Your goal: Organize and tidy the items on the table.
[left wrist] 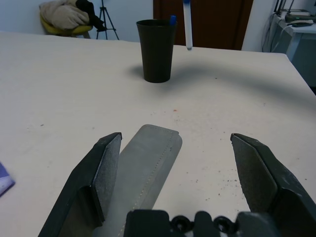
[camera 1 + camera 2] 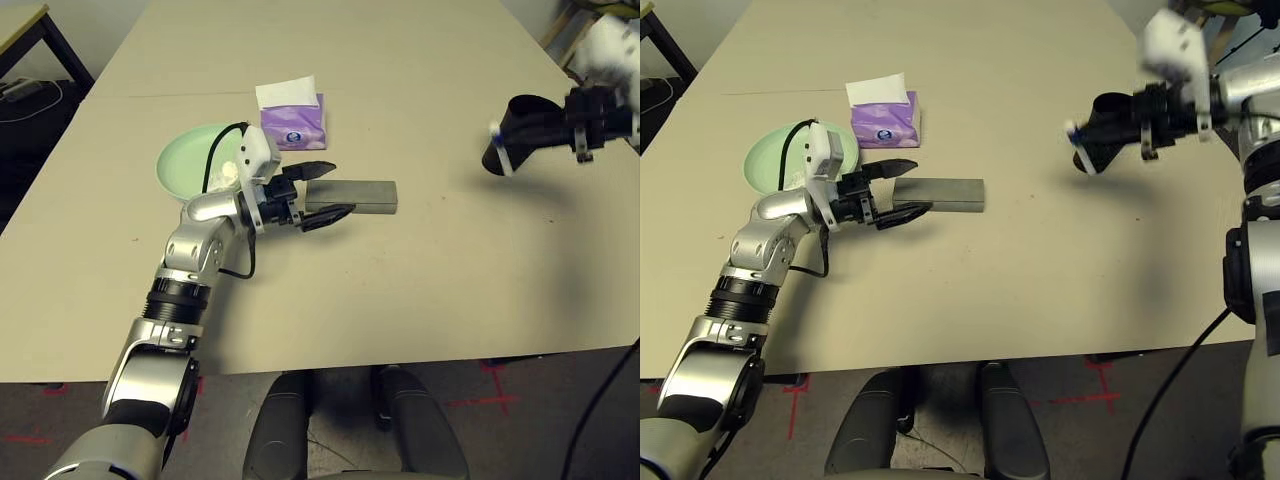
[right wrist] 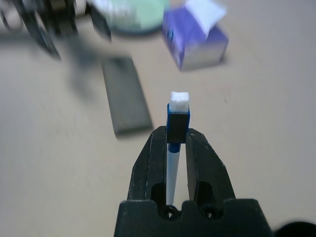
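Observation:
The white pen is hanging beside the black cup with the pen's lower end outside the cup's rim, so my right gripper should move about 9 cm across to bring that end over the cup's opening before letting go.
My left gripper stands open around the left end of the grey glasses case, which lies flat on the table. Its fingers are on either side of the case and not pressed to it. Just behind that arm is the mint green plate with crumpled white tissue on it, and the purple tissue box beside it. Far right, my right gripper is shut on the white pen, held in the air beside the upright black cup.
A smaller table stands beyond the far left corner, with cables on the floor by it. The table's right edge runs close behind my right arm. Bare tabletop lies between the case and the cup.

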Robot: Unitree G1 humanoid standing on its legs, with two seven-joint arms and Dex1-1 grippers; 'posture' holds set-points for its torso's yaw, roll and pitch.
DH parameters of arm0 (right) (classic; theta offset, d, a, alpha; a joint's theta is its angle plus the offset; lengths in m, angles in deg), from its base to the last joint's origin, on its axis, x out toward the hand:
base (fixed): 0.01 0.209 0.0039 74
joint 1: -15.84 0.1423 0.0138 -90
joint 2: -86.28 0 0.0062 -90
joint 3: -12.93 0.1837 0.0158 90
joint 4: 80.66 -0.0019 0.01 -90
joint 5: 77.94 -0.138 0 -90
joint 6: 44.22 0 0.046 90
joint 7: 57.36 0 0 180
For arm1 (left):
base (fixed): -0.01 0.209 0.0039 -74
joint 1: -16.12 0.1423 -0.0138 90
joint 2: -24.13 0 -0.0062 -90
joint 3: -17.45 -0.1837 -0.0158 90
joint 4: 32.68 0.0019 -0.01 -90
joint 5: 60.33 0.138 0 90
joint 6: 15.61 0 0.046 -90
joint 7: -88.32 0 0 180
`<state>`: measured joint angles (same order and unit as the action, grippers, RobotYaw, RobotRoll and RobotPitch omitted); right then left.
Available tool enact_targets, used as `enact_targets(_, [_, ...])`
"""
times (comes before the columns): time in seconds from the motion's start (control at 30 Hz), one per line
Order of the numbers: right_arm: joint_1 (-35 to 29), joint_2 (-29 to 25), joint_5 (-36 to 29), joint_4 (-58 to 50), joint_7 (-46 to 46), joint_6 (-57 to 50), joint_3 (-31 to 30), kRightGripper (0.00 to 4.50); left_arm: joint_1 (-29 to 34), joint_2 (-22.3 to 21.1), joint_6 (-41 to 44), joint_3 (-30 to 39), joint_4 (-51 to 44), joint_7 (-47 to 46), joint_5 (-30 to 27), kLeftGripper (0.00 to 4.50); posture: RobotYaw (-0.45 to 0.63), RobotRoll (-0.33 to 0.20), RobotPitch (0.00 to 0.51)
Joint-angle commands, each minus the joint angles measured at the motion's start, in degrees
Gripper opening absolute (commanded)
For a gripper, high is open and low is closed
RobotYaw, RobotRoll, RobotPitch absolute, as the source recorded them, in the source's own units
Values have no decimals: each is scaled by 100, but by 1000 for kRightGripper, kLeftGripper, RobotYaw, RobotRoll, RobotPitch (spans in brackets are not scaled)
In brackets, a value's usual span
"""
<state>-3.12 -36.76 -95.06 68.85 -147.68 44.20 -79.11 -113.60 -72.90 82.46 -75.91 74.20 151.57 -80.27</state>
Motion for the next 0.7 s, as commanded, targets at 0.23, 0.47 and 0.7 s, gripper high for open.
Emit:
enact_targets(0.23, [-1711,829,-1018,-2282,2626,-1020,1780,390,34,-6,3,-35,-59,-37,60,4500,77,0,135])
enact_targets(0.47, [-2086,1580,-888,-3487,4997,-1113,2273,390,88,-29,43,-36,-144,-57,41,4500,77,0,143])
enact_targets(0.7, [-1837,1787,-390,-3542,6888,-1278,2273,390,75,-23,30,-57,-108,-48,63,4500,76,0,144])
